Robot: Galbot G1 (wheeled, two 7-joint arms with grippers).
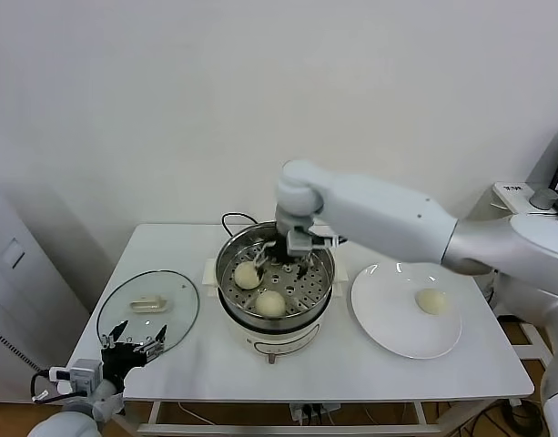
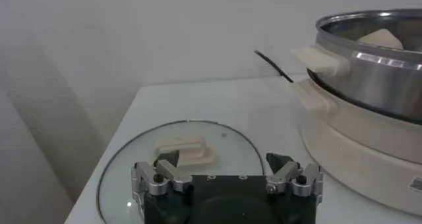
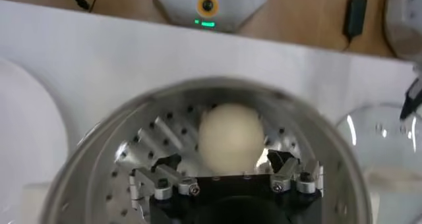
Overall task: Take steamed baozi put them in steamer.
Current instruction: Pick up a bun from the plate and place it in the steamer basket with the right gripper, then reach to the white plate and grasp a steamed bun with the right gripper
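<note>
I will fill the steamer, so I will next grab the baozi on the white plate by its rounded sides with my right gripper.
The steamer [image 1: 231, 261] stands mid-table, a shiny pot on a cream base. Three baozi lie on its perforated tray, one [image 1: 247, 275] on the left, one at the front and one [image 1: 270, 303] at the back, hidden by my right gripper in the head view. Another baozi [image 1: 431, 300] rests on the white plate [image 1: 388, 323]. My right gripper [image 1: 292, 258] reaches down into the back of the pot. In the right wrist view it [image 3: 224, 161] is open, and a baozi [image 3: 229, 138] lies on the tray [image 3: 148, 140] between its spread fingers, untouched. My left gripper [image 2: 223, 163] waits open at the front left corner.
A round glass lid [image 1: 148, 309] with a cream handle lies left of the steamer, just beyond my left gripper [image 1: 133, 350]. A black cable [image 1: 231, 218] runs behind the pot. The table's front edge is close to the steamer's base.
</note>
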